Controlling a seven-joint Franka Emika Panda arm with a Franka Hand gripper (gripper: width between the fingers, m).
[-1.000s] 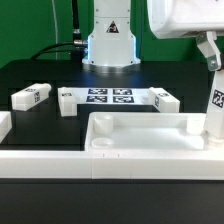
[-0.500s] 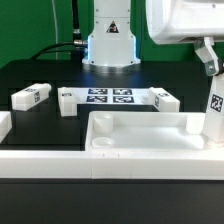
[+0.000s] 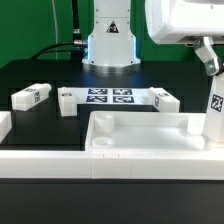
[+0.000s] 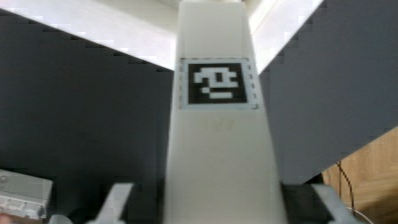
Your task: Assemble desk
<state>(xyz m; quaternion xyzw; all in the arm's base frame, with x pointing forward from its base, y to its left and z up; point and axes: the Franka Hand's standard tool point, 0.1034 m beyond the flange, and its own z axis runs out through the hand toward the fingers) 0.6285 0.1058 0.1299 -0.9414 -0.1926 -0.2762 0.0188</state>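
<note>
The lower end of the white leg stands upright inside the desk top's far corner (image 3: 211, 146), so the leg would stay standing and the robot's gripper should release the leg.
The white desk top (image 3: 150, 150) lies rim-up at the front of the black table. My gripper (image 3: 209, 60) is at the exterior view's right, shut on the upper end of a white square-section leg (image 3: 216, 110). The leg stands upright at the top's near right corner and shows a tag. In the wrist view the leg (image 4: 217, 110) runs straight out between my fingers (image 4: 118, 205), with its tag facing the camera. The foot of the leg shows just above the front rim, at the corner socket.
The marker board (image 3: 110, 98) lies behind the desk top. Loose legs lie at its left (image 3: 32, 96), against its left edge (image 3: 66, 100) and at its right (image 3: 165, 99). A long white rail (image 3: 45, 162) runs along the front left. The robot base (image 3: 108, 45) stands at the back.
My gripper shifted very slightly toward the exterior view's left in the first half second. The leg moved slightly down with the gripper, and all other parts stay where they were.
</note>
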